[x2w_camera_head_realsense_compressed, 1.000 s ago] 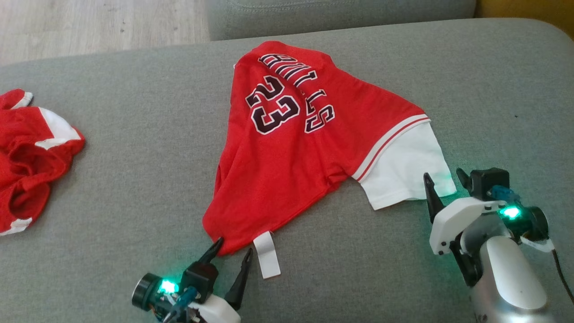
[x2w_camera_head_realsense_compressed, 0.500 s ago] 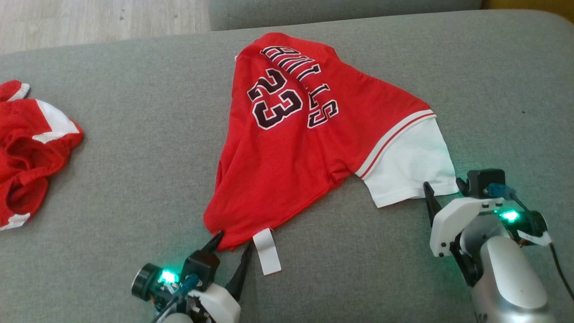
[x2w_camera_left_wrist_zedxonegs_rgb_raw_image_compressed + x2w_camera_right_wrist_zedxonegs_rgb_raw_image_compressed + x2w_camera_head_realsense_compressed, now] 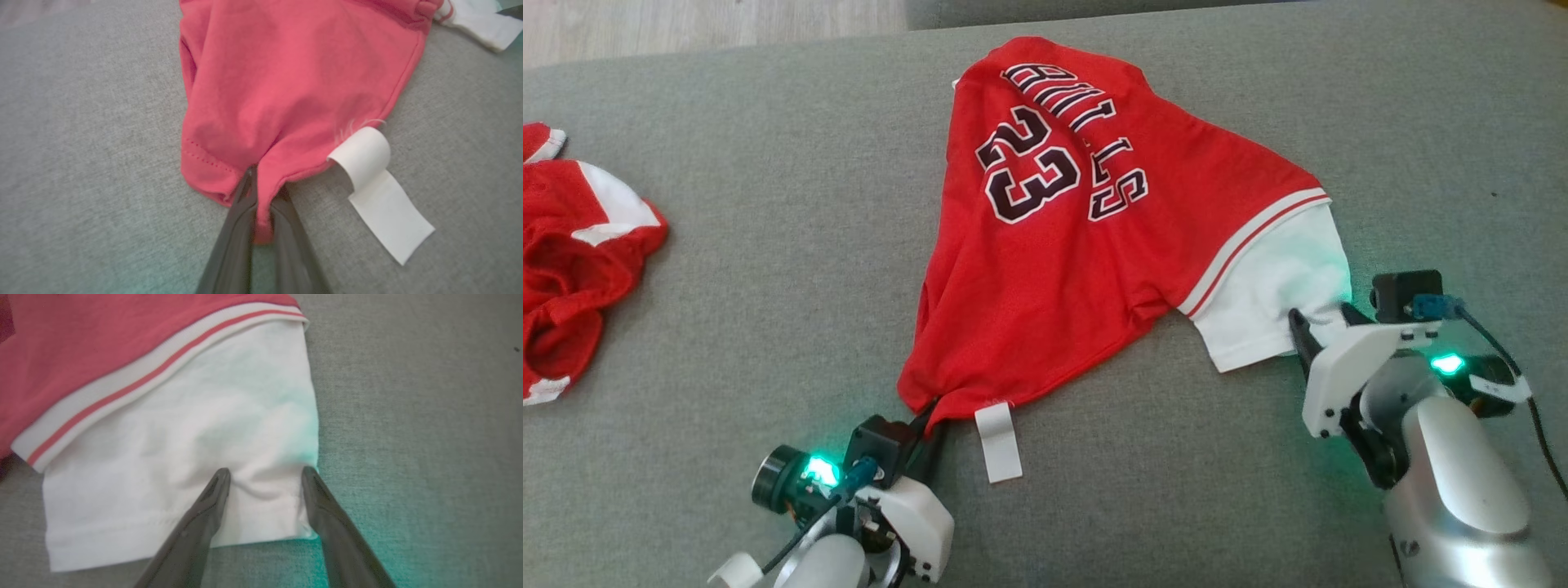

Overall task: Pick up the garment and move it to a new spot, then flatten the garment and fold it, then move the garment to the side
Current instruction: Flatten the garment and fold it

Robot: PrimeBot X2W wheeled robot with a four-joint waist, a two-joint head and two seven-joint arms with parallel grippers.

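My right gripper is going to grab the white sleeve's hem corner [image 3: 1326, 328] [image 3: 268, 509] next, where a wrinkle stands up.
The garment [image 3: 1062, 269] is a red jersey with "BULLS 23" on it and a white sleeve, lying loosely spread on the grey cushion [image 3: 768, 245]. My left gripper [image 3: 929, 416] is shut on the red hem's near corner. In the left wrist view the fingers [image 3: 241, 212] pinch a bunched fold of the garment [image 3: 294, 81]. My right gripper [image 3: 1321, 320] stands open at the sleeve's near right corner. The right wrist view has the right gripper [image 3: 265, 473] straddling the white sleeve [image 3: 184, 437], fingertips pressed onto the cloth, which wrinkles between them.
A white care label [image 3: 998, 441] hangs from the hem just right of my left gripper. Another crumpled red and white garment [image 3: 572, 253] lies at the cushion's far left. Wooden floor [image 3: 686, 24] runs beyond the cushion's far edge.
My left gripper has shut on the hem corner, bunching it. My right gripper has moved down onto the white sleeve. The camera has tilted, shifting the whole picture slightly.
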